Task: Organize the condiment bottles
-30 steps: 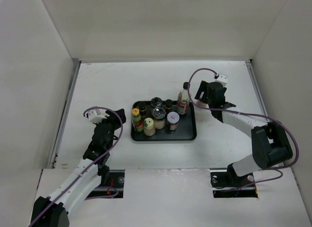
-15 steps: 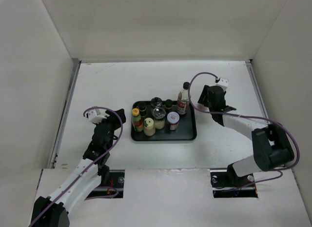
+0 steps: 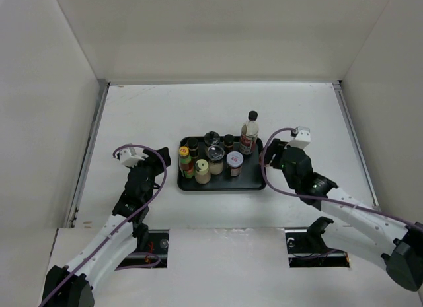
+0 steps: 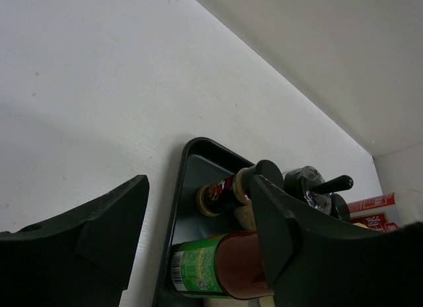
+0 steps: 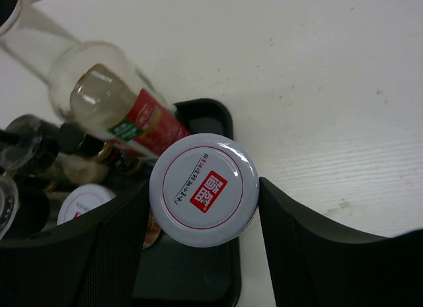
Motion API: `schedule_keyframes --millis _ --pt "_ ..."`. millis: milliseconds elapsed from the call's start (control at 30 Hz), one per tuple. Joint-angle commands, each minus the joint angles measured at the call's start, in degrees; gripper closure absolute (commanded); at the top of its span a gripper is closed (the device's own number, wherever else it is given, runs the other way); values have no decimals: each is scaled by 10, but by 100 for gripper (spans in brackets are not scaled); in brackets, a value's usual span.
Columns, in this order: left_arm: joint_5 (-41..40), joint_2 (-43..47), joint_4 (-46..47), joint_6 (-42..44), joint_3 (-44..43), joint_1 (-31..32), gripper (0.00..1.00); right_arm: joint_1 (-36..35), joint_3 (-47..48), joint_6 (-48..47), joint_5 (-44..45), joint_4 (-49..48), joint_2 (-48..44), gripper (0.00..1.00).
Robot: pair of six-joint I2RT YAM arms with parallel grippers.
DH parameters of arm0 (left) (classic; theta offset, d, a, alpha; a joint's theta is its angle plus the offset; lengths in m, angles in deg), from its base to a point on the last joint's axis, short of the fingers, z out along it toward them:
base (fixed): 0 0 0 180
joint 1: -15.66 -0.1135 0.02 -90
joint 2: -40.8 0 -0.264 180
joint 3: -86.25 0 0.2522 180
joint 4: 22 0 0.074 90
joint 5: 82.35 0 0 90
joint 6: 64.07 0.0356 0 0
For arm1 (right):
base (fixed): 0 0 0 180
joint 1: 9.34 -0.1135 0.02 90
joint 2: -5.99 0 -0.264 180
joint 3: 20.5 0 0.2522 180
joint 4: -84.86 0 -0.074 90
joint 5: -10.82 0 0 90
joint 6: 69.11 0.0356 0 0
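Note:
My right gripper needs to lower the jar about 6 cm and bring it about 5 cm to the left, onto the free part of the tray's bottom, before letting go, because the jar would fall at the tray's rim if I opened now.
The condiment bottles stand in a black tray (image 3: 254,182): a tall clear black-capped bottle (image 3: 248,134) at its far right corner, a yellow-capped red-green sauce bottle (image 3: 186,160) at the left, and a white-lidded jar (image 3: 234,162) with several short jars around it. My right gripper (image 3: 271,156) is just off the tray's right edge. In the right wrist view it (image 5: 203,218) is shut on another white-lidded jar (image 5: 203,178), held above the tray corner (image 5: 213,115). My left gripper (image 3: 160,163) is open and empty left of the tray, facing the sauce bottle (image 4: 218,264).
White walls enclose the table on the left, back and right. Bare white tabletop lies around the tray on all sides. In the left wrist view a black-capped spice jar (image 4: 228,191) stands behind the sauce bottle inside the tray rim (image 4: 192,163).
My right arm has drawn back from beside the tall bottle toward the near side, now by the tray's right edge. The left arm and the bottles in the tray have not moved.

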Motion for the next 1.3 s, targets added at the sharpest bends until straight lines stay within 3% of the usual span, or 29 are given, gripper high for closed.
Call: schedule_keyframes --millis 0,167,367,567,733,900,1100,1267 --pt "-6 6 25 6 4 2 39 -49 -2 33 29 -27 -4 51" --pt "-6 5 24 6 6 -4 39 -114 -2 41 44 -69 39 51" --pt "-6 3 23 8 6 -7 37 -124 -2 49 45 -88 84 50" --pt "-10 2 22 6 7 -13 30 -124 -16 48 51 -103 103 38" --pt "-19 0 22 8 8 -12 19 -124 -23 46 49 -105 85 25" --pt "-30 -2 22 8 9 -13 2 -124 -20 29 48 -96 41 14" --pt "-67 10 18 17 16 -13 0 -67 -16 16 46 -97 -29 6" --pt "-122 2 -17 20 4 -5 0 9 -30 45 44 -114 -26 0"
